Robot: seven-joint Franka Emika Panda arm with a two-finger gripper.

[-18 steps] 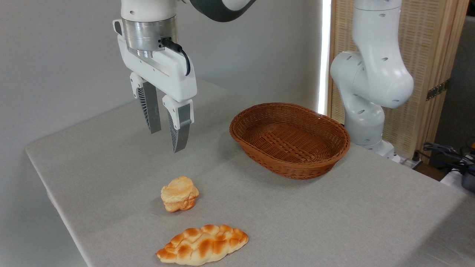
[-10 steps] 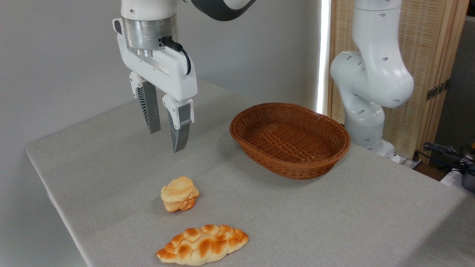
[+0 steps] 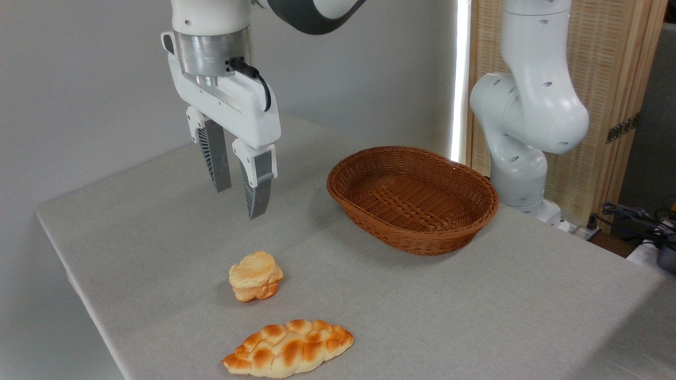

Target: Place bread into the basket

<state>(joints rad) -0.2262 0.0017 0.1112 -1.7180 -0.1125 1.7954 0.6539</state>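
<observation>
I will next grab the bread (image 3: 255,276) with my gripper by its lumpy sides, to put it into the basket.
The bread (image 3: 255,276), a small chunky roll with a pale top and golden-orange lumpy edges, lies on the grey table near the front left. The oval brown wicker basket (image 3: 478,211) stands to its right and farther back, with nothing in it. My gripper (image 3: 240,203) hangs in the air well above and behind the roll, pointing down. It is open, a wide gap between its two ribbed grey fingers (image 3: 259,184), and holds nothing.
A longer braided golden-brown loaf (image 3: 288,348) lies at the front edge, just in front of the roll. The arm's white base (image 3: 523,158) stands behind the basket at the right. The table's left edge (image 3: 68,253) runs diagonally well to the left of the roll.
The gripper has shifted very slightly to the right and down. Roll, loaf and basket have not moved.
</observation>
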